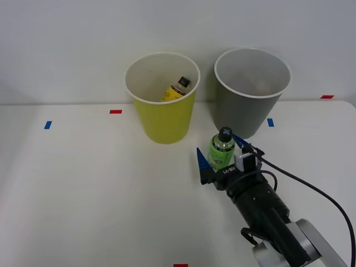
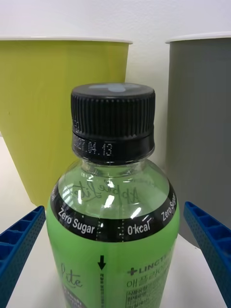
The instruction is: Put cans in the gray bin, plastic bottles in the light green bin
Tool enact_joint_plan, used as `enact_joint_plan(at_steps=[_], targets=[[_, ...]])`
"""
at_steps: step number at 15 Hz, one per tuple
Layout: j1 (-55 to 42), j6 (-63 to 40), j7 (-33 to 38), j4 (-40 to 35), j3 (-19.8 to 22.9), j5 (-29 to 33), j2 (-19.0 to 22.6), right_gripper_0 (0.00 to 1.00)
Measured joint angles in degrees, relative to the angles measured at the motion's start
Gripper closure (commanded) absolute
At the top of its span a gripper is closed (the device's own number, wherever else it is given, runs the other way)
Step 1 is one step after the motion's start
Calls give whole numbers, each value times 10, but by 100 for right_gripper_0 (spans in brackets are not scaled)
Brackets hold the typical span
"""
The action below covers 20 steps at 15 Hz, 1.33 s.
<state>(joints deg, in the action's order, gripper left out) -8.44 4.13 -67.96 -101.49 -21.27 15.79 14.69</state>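
The plastic bottle should go in the light green bin (image 1: 164,119), so next the robot's right gripper needs to pick the bottle up by its green body (image 1: 221,156).
A clear bottle with a bright green label (image 1: 221,151) and a black cap stands upright on the white table, just in front of the gray bin (image 1: 253,105). My right gripper (image 1: 221,156) is open around it, one blue finger on each side. The wrist view shows the same bottle (image 2: 113,231) close up between the fingertips (image 2: 21,245), with narrow gaps on both sides. Left of the gray bin stands the light green bin (image 1: 164,119), and a yellow-label bottle (image 1: 177,89) lies tilted inside it. Both bins rise behind the bottle in the wrist view: light green bin (image 2: 57,110), gray bin (image 2: 202,125). Cans are out of view.
Small tape marks dot the table: red (image 1: 115,111), blue (image 1: 48,124), blue (image 1: 270,122) by the gray bin. A white wall stands right behind the bins. A black cable (image 1: 311,186) trails from my wrist to the right.
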Motion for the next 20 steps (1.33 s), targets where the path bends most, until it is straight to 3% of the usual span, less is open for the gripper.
enact_joint_plan(at_steps=[8, 10, 11, 20], targets=[[-4, 0, 1, 0, -1, 0, 0, 3], [-5, 0, -1, 0, -1, 2, -1, 85], [-5, 0, -2, 0, -2, 3, 0, 98], [-9, 1, 2, 0, -1, -2, -1, 100]])
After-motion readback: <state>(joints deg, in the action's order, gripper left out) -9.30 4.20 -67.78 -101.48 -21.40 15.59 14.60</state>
